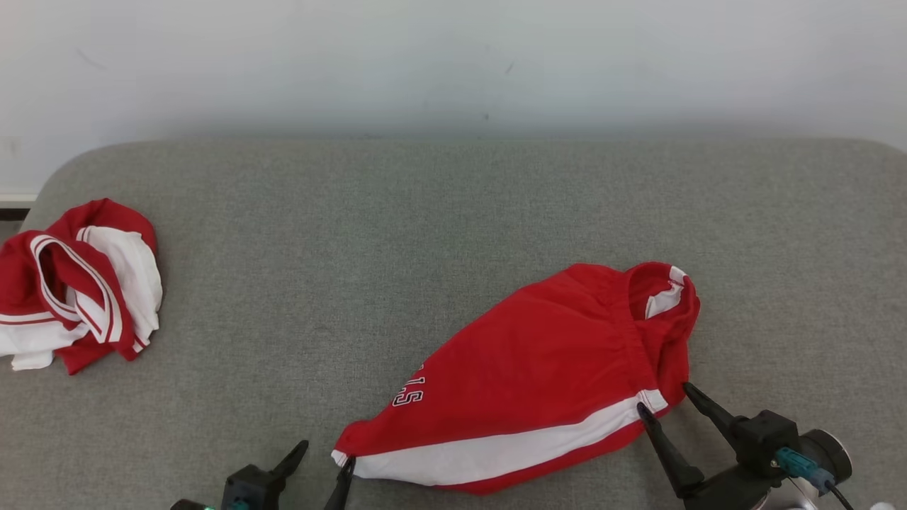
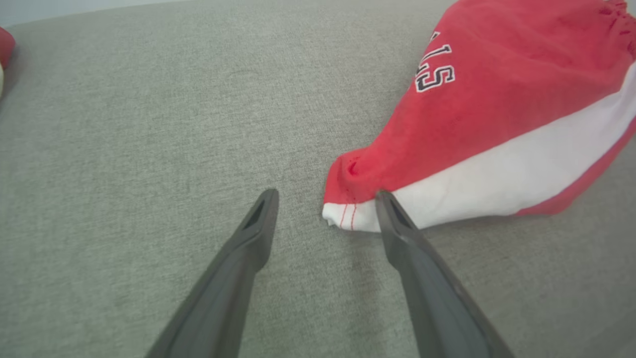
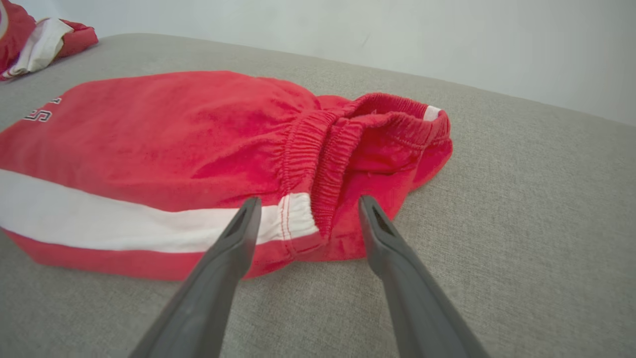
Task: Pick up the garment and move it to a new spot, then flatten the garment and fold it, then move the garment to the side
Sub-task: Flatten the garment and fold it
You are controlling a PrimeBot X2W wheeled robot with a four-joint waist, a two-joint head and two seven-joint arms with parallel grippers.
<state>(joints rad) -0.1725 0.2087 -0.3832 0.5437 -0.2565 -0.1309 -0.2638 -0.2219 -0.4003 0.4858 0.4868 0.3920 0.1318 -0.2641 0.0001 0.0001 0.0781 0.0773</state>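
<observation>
The waistband of the shorts stands up in a gathered fold (image 1: 638,353), while the leg of the shorts lies loose. My right gripper should pinch the shorts by the waistband's white-striped end (image 1: 652,399) next.
The garment (image 1: 531,375) is a pair of red shorts with a white side stripe and dark lettering, lying folded on the grey surface right of centre. My left gripper (image 1: 326,457) is open at the garment's lower left hem corner (image 2: 343,214), one finger beside the white corner. My right gripper (image 1: 662,397) is open around the elastic waistband end (image 3: 318,209), its fingertips (image 3: 248,209) on either side of the cloth. Neither gripper holds anything.
A second red and white garment (image 1: 78,283) lies crumpled at the far left edge of the grey padded surface (image 1: 354,248). A pale wall (image 1: 453,64) rises behind the surface. Bare grey cloth stretches across the middle and back.
</observation>
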